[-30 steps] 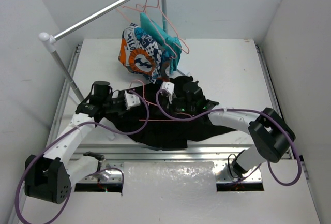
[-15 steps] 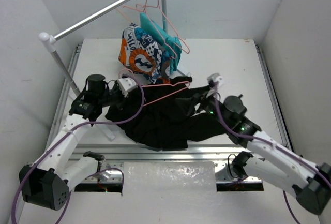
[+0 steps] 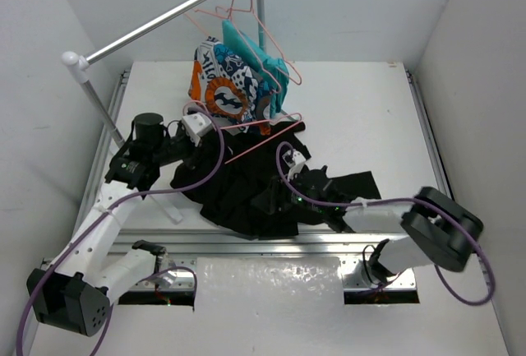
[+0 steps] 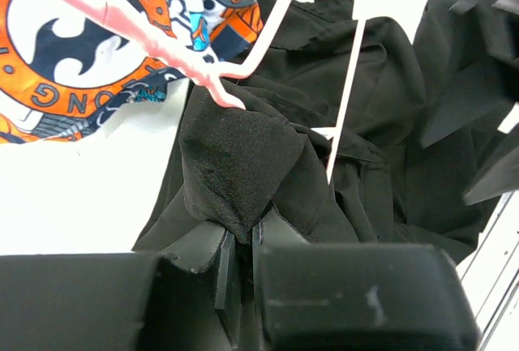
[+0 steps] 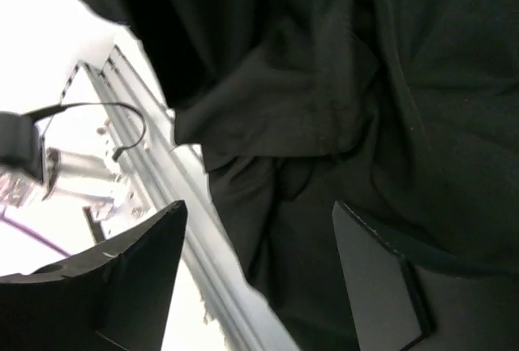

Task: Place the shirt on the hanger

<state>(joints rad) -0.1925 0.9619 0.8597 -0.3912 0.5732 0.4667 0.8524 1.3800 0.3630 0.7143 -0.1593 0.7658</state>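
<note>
The robot's right gripper will next pinch the black shirt's loose front fold, across from the left gripper's fold, to pull the fabric over the hanger's loose end.
The black shirt lies bunched on the table between the arms. My left gripper is shut on a fold of the shirt at its back left and holds it up; the pinched fold sits between the jaws in the left wrist view. The salmon-pink wire hanger lies slanted across the shirt's top, its wire running into the held fold. My right gripper is open and empty, low over the shirt's front part; its fingers straddle dark fabric.
A clothes rack with a silver rail stands at the back left, with spare pink hangers, an orange-white-blue garment and a teal garment. A rack leg slants beside my left arm. The table's metal front rail runs under the shirt's hem.
My left gripper has lifted the shirt fold and hanger back toward the rack. My right arm swung out to the shirt's right edge, then came back low over its front middle.
</note>
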